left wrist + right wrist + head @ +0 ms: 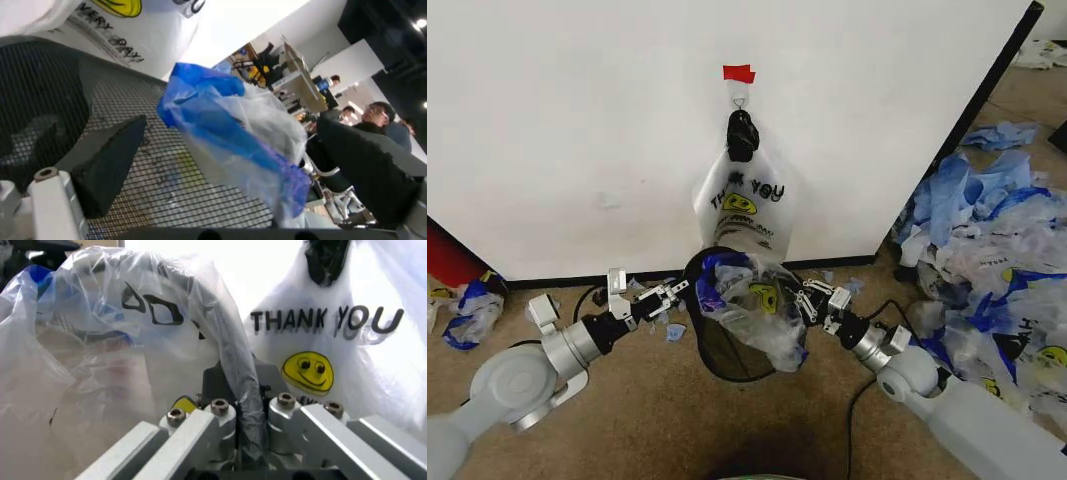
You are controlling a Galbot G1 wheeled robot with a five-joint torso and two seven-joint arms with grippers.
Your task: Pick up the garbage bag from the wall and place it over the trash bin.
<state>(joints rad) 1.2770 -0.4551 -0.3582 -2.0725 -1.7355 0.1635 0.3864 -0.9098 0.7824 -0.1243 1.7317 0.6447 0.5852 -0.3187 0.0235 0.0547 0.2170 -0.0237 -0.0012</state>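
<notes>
My left gripper will grab the garbage bag next by its loose blue handle (711,272), because crumpled film (762,322) covers the trash bin's opening.
The black mesh trash bin (727,352) stands on the carpet in front of the white wall (577,120). The see-through garbage bag (762,305) with blue handles lies crumpled over the bin's mouth and right rim. My right gripper (810,298) is at that right rim, shut on the bag film; the right wrist view shows its fingers (200,432) pinching the plastic (133,340) against the dark rim. My left gripper (670,293) stands open at the bin's left rim. Its black pad (107,165) sits against the mesh (200,195), apart from the bag's blue handle (220,130).
A white "THANK YOU" bag (742,210) hangs on the hook (739,100) under the red tape (738,73), just behind the bin. A big heap of blue-and-white bags (987,250) lies at the right. Another bag (467,305) and scraps lie at the left.
</notes>
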